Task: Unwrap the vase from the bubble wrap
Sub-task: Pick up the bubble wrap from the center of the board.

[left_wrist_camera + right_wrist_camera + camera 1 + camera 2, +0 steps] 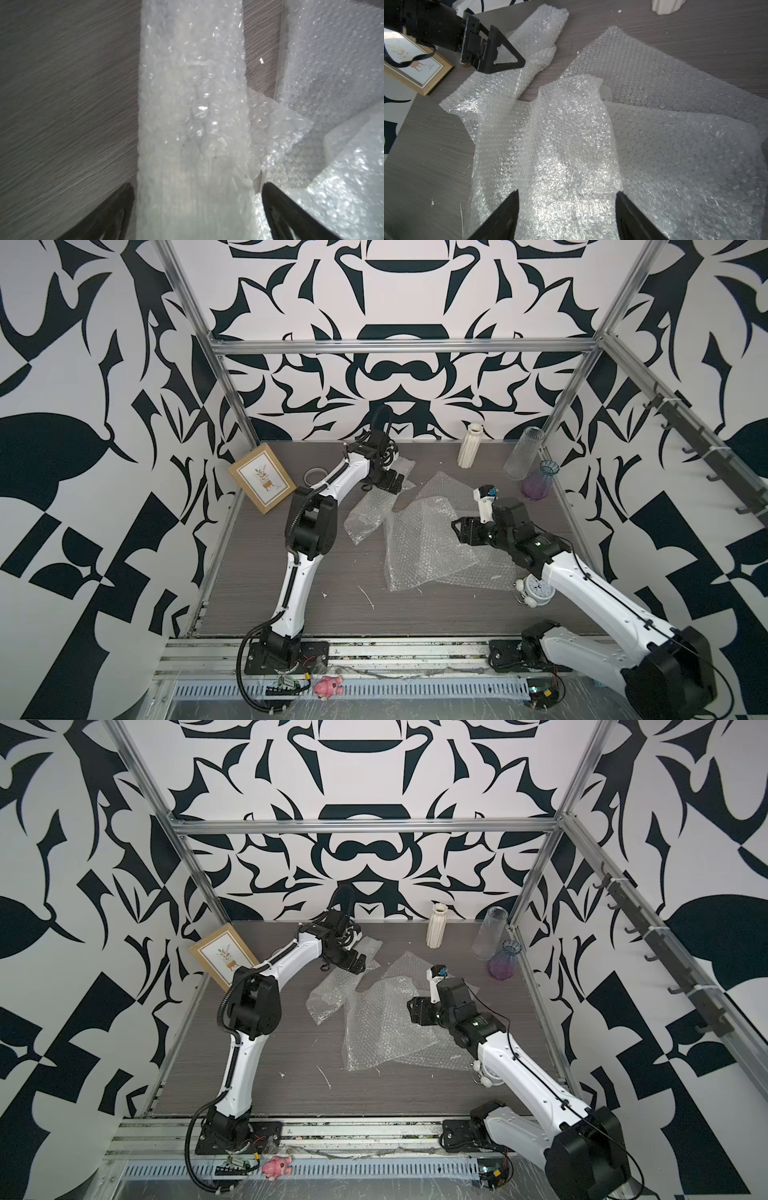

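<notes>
My left gripper grabs the long folded piece of bubble wrap across its width next, as its open fingers are already on either side of it.
Several see-through sheets of bubble wrap lie loose and crumpled in the middle of the table. A long folded strip of it runs between the fingers of my left gripper, which is open wide and straddles it without pinching it. I cannot tell whether anything is inside that strip. My right gripper is open just above a raised, crumpled fold. Three bare vases stand at the back right: a white ribbed vase, a tall clear one and a purple-blue one.
A framed picture leans at the back left with a tape roll beside it. A white alarm clock sits close under my right forearm. A pink pig toy lies on the front rail. Metal frame posts edge the table.
</notes>
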